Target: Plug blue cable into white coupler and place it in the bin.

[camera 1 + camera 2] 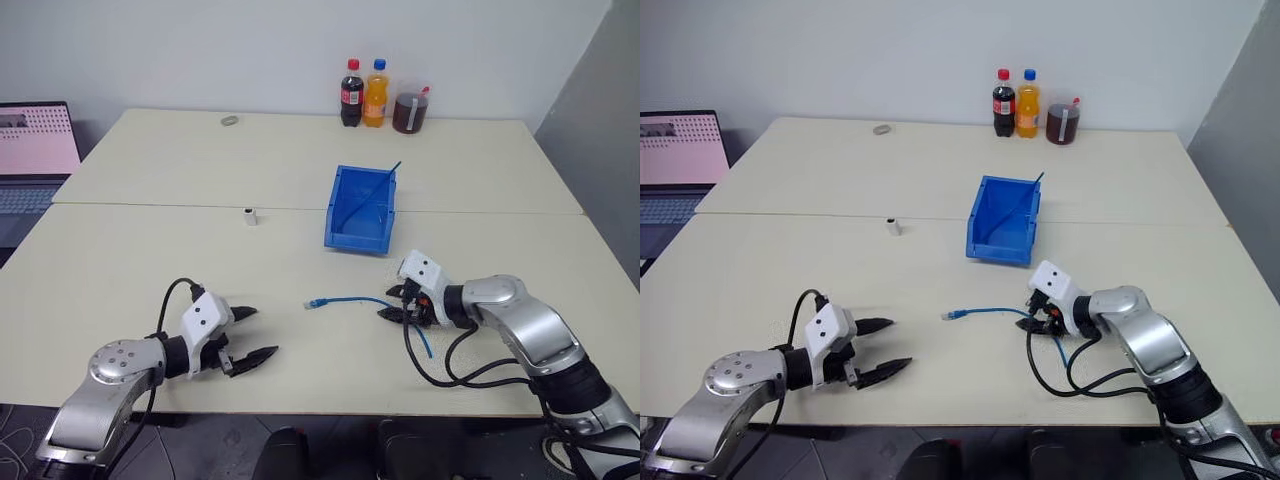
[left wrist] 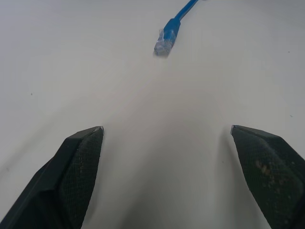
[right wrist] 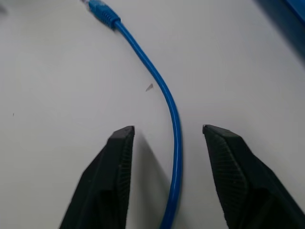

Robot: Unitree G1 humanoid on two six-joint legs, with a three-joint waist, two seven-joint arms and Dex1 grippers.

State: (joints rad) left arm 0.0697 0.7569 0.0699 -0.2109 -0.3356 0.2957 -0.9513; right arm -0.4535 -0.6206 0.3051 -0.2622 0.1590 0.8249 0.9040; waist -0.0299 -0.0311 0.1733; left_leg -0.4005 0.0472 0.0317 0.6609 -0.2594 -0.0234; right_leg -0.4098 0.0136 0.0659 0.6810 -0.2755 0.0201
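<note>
I will next grab the blue cable by its stiff ribbed boot [image 1: 318,302] with my right gripper, because the thin cord [image 1: 358,299] bends slack behind the plug.
The blue cable [image 1: 350,298] lies on the table in front of the bin [image 1: 355,240], its clear plug end [image 2: 167,36] pointing toward my left side. My right gripper [image 3: 167,129] is open and straddles the cable [image 3: 157,81] partway along, its fingers apart from it on both sides. The cable's other end trails back under my right wrist. My left gripper [image 1: 261,332] is open wide and low over the table, a short way from the plug, with nothing between its fingers. The white coupler [image 1: 250,216] stands alone on the table, left of the bin and beyond the left gripper.
A second thin blue cable [image 1: 378,188] lies inside the bin and sticks out over its far rim. Three drink containers [image 1: 378,98] stand at the table's far edge. A small grey ring [image 1: 229,121] lies at the far left, and a laptop [image 1: 35,150] sits off the left side.
</note>
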